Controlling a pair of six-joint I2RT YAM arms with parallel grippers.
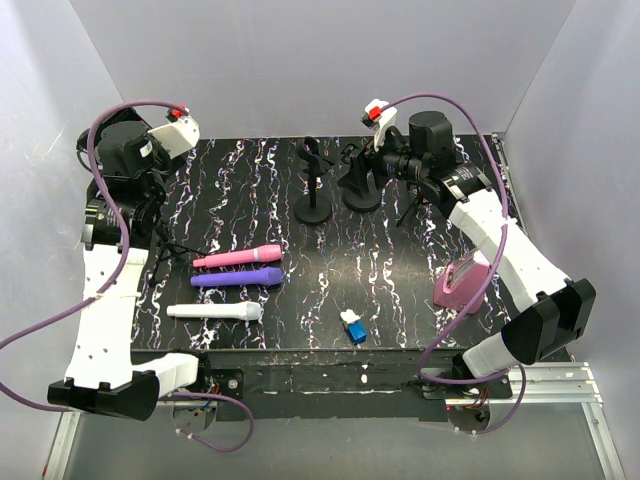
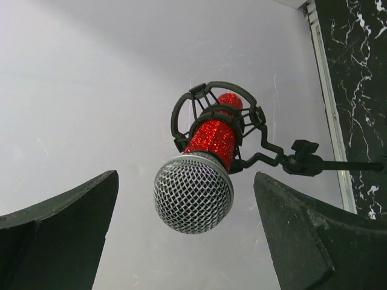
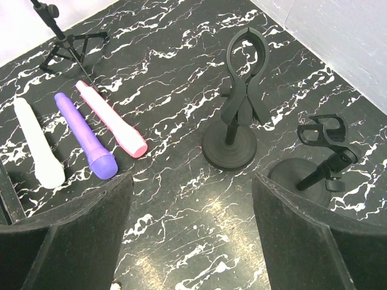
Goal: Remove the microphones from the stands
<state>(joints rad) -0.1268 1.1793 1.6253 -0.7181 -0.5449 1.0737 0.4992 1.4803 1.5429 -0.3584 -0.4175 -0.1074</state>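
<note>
My left gripper should first move about 2 cm down and about 1 cm to the left, toward the silver collar behind the mesh head, since the fingers stop short, and only then close on the collar.
A red glitter microphone with a silver mesh head sits in a black shock mount on the stand's boom. It is seen from its head end against the white wall. My left gripper is open, and the mesh head hangs between its two fingers without touching either one. In the top view the left arm hides the microphone; only the stand's tripod legs show. My right gripper is open over bare table near two black desk stands, with nothing between its fingers.
Pink, purple and white microphones lie on the black marbled table. Two empty black stands are at the back. A blue-and-white block and a pink object lie front right. White walls enclose the table.
</note>
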